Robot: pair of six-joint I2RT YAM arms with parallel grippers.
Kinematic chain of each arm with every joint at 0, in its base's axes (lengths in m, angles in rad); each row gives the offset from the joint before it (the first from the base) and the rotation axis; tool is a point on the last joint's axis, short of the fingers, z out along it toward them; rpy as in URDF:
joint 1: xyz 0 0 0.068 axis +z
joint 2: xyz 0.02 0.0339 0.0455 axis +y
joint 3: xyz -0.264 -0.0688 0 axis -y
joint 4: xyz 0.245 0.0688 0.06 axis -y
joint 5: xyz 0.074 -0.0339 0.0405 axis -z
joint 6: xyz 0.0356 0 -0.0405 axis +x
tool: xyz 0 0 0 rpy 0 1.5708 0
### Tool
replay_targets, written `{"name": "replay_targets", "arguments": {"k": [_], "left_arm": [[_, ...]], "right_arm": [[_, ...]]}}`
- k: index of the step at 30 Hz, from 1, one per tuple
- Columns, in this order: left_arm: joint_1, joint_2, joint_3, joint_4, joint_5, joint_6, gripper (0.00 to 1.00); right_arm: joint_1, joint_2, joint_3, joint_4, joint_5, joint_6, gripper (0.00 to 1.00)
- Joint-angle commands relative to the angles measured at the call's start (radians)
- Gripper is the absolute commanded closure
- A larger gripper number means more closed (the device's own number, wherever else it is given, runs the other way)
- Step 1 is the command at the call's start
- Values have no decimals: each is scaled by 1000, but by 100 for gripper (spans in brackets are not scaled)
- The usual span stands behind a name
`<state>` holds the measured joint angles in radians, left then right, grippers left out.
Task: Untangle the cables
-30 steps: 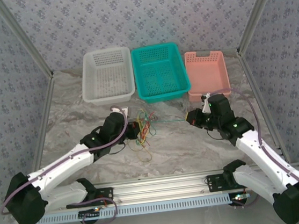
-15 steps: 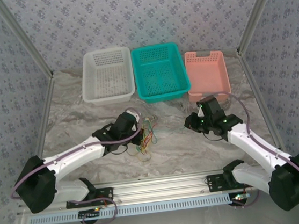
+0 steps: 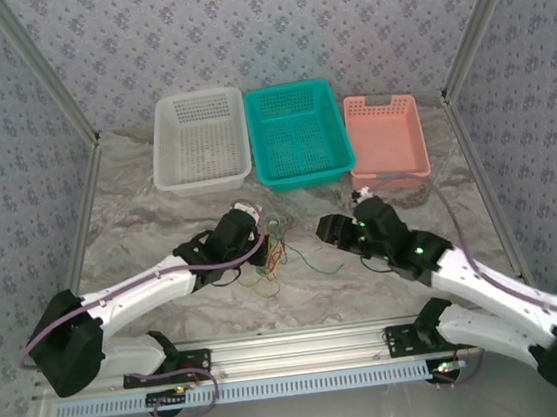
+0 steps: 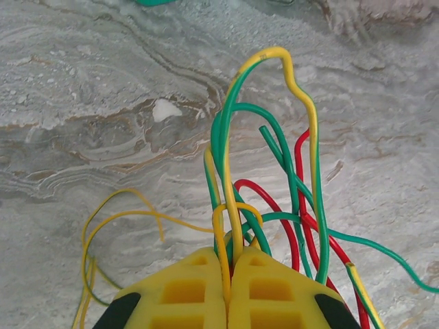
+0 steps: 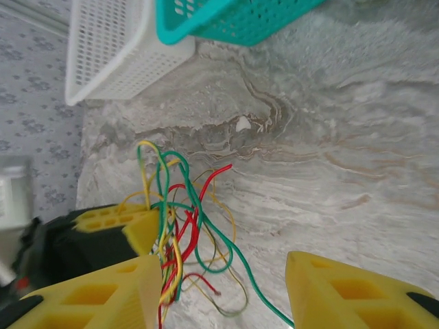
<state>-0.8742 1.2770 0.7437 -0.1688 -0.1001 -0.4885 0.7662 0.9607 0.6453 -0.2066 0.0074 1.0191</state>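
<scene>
The green wire needs to come out of the tangle, so next my right gripper will grab it by its loose end (image 3: 336, 270) (image 5: 283, 319) and pull it out.
The cables (image 3: 274, 246) are a small tangle of yellow, green and red wires on the marble table, left of centre. My left gripper (image 3: 260, 245) is shut on them. In the left wrist view its fingertips (image 4: 228, 266) pinch yellow and green strands while loops of the cables (image 4: 274, 130) rise beyond. My right gripper (image 3: 324, 230) stands open just right of the bundle. In the right wrist view the gripper (image 5: 223, 291) has the cables (image 5: 180, 218) beside its left finger (image 5: 110, 295). A green strand (image 5: 240, 277) runs through the gap, touching neither finger.
Three baskets line the back: white (image 3: 163, 146), teal (image 3: 293, 89) and pink (image 3: 380, 104). The white basket (image 5: 116, 51) and teal basket (image 5: 226, 20) also show in the right wrist view. Metal frame posts and a rail border the table.
A green cable was stretched between the grippers a second ago; it now lies slack. My right gripper has moved left, up to the bundle. My left gripper shifted right with the cables.
</scene>
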Motion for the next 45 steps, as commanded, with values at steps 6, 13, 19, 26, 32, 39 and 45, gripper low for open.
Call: {"name": "replay_targets", "arguments": {"k": [6,13,19,26,32,39,45], "left_arm": [[-16,-27,34,92,47,-44,100],[-17,-31,48,105,67,-48,100],[-13,-64,66,44,31,-31,100],[41,-43,138,-157,-81,30,100],[53,-12,208,-292,-245,27,100],[106,-47,191,-370,-332,11,100],[136,-55,169,-342,-298,-5,100]], "right_arm": [[65,317,89,278,-24,90,44],[65,455,107,372,-56,121,52],[4,436,120,304,-51,99,100],[-51,272,174,19,62,-83,100],[-71,247,221,-111,145,-117,100],[-205,123,193,-204,124,-191,100],[-221,135,210,-228,85,-231,100]]}}
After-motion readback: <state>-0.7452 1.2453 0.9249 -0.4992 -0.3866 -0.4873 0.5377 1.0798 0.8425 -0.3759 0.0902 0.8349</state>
